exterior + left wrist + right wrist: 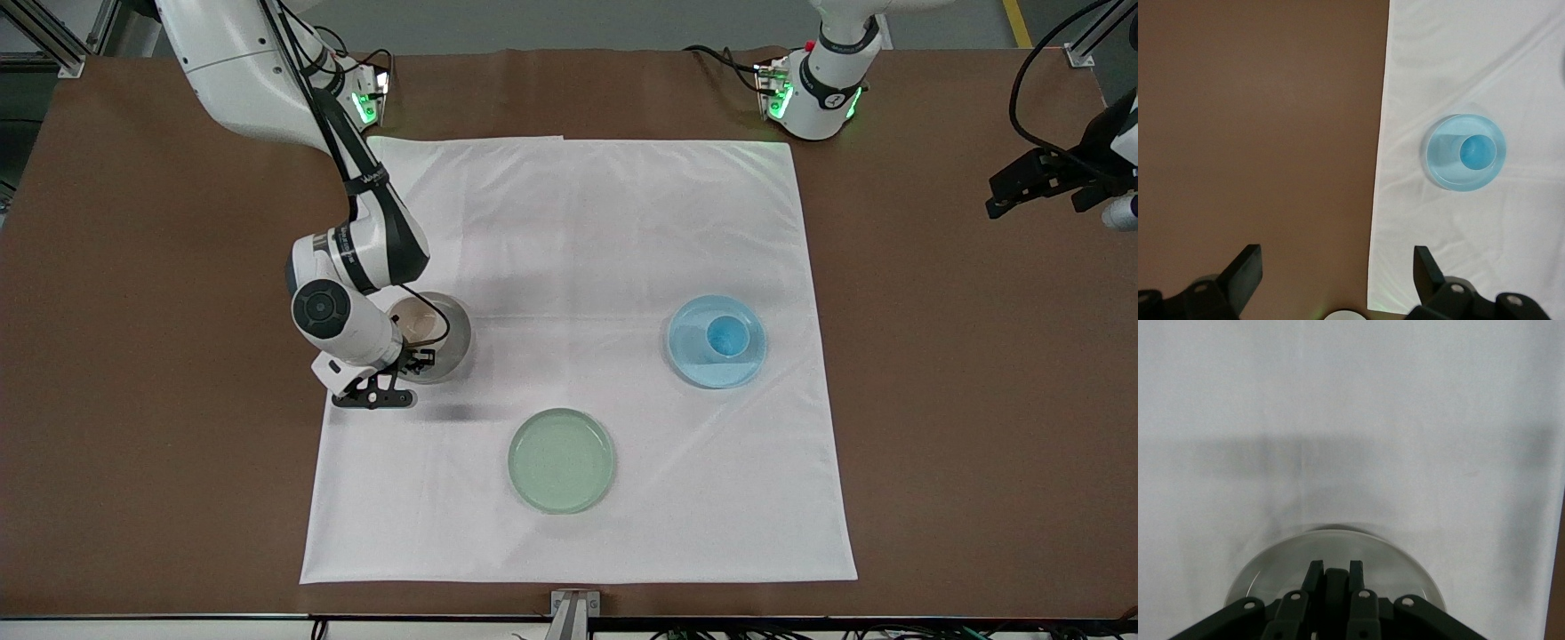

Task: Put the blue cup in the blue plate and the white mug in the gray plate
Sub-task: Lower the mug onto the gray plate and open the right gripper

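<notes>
The white mug stands inside the rim of the gray plate in the front view, so my right gripper needs to open now and let go of it.
The white mug is in the gray plate, toward the right arm's end of the cloth. My right gripper is low over that plate, shut on the mug's black handle. The plate's rim shows in the right wrist view; the mug's body is hidden there. The blue cup stands upright in the blue plate; both show in the left wrist view, cup in plate. My left gripper waits open and empty over the bare brown table, fingers wide apart.
A pale green plate lies empty on the white cloth, nearer the front camera than both other plates. Brown tabletop surrounds the cloth. The right arm's forearm hangs over the cloth's edge beside the gray plate.
</notes>
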Robot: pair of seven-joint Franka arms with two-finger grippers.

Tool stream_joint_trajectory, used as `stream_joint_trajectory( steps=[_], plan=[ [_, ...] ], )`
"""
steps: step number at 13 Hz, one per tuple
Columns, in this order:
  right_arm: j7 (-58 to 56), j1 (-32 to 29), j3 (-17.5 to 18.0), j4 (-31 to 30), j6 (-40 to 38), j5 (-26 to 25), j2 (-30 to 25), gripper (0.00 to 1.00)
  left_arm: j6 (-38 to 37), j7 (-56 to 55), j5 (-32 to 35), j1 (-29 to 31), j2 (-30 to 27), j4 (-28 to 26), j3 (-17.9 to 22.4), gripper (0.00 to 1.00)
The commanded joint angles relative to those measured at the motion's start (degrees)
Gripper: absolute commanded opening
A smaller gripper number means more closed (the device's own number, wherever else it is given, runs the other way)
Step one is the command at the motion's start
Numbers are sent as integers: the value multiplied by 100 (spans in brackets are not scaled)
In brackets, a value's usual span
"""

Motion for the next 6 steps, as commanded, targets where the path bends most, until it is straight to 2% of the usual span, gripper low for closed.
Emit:
stream_joint_trajectory(
  steps=[1,3,5,6],
  plan=[
    [75,-7,2,-99,32,-26,-77,24,25,78,27,13,-49,-50,-24,100],
    [84,1,2,-99,-3,-26,-85,75,16,69,27,4,-66,-41,-24,100],
    [241,10,2,-90,-204,-26,-181,97,7,78,9,30,-66,-41,-33,100],
    [355,19,-7,-73,-562,-26,-417,99,-19,78,9,13,-75,-41,-33,100]
  ],
)
